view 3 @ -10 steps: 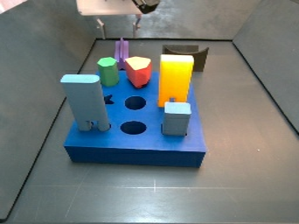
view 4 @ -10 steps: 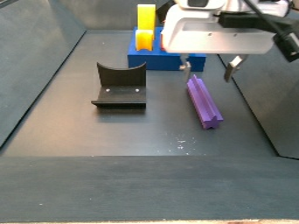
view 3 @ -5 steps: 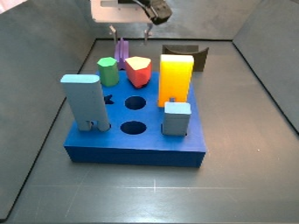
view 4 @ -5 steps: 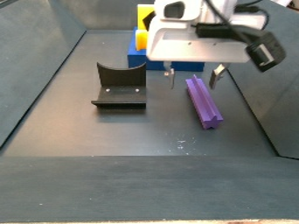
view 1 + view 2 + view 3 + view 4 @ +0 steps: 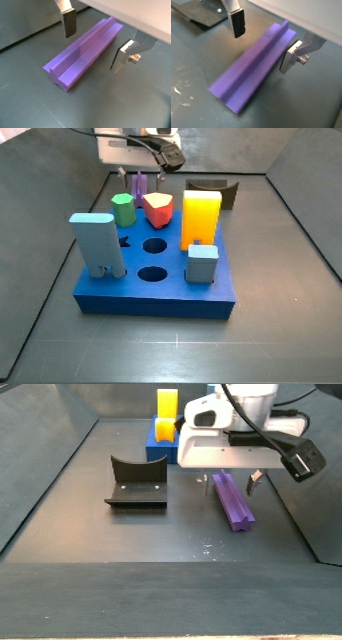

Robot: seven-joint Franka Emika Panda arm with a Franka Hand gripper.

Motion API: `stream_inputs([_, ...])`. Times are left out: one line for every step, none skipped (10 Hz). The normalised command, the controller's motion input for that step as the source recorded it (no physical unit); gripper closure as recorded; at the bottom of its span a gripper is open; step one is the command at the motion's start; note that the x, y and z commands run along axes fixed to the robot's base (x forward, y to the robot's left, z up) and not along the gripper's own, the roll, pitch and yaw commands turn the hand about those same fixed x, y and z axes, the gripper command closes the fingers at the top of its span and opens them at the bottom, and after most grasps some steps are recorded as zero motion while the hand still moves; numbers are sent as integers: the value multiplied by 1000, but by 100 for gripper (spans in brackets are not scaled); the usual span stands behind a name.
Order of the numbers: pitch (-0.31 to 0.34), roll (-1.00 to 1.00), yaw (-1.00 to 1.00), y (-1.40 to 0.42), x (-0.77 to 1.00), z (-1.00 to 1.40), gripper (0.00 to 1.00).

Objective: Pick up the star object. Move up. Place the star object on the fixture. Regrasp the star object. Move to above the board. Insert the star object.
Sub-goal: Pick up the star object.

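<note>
I should next use my gripper to grab the star object across its ridged body [image 5: 140, 186] [image 5: 83, 52]. Then it can lift the star object toward the fixture.
The star object [image 5: 80, 57] [image 5: 251, 75] is a purple prism lying flat on the dark floor. In both wrist views my gripper [image 5: 91, 51] [image 5: 261, 53] is open, one finger [image 5: 68, 22] on each side of the star's upper half, with gaps to it. In a side view the gripper [image 5: 227, 479] hangs low over the star object [image 5: 238, 506], to the right of the fixture [image 5: 136, 484]. The blue board [image 5: 154, 288] lies in front. The star object [image 5: 140, 186] shows behind the board's pegs, under the gripper [image 5: 144, 173].
On the board stand a green hexagonal peg [image 5: 123, 208], a red-orange pentagonal peg [image 5: 159, 208], an orange block [image 5: 201, 218] and two light blue blocks [image 5: 96, 243] [image 5: 202, 263]. The fixture [image 5: 214, 190] sits behind the orange block. Grey walls enclose the floor.
The gripper has come down towards the star object, so its open fingers now straddle it. The star object has not moved.
</note>
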Motion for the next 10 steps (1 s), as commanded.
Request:
stream_inputs([0, -43, 289, -29, -51, -1000, 0])
stream_inputs([0, -64, 240, -71, -74, -986, 0])
stream_inputs([0, -76, 211, -89, -109, -966, 0])
stream_inputs([0, -86, 197, -100, -134, -954, 0])
stream_inputs([0, -126, 180, -71, -111, -871, 0])
stream_inputs([-250, -289, 49, 20, -177, -351, 0])
stream_inputs([-73, -41, 0, 0, -86, -11, 0])
stream_inputs([0, 0, 0, 0, 0, 0, 0])
stream_inputs([0, 0, 0, 0, 0, 0, 100])
stream_inputs([0, 0, 0, 0, 0, 0, 100])
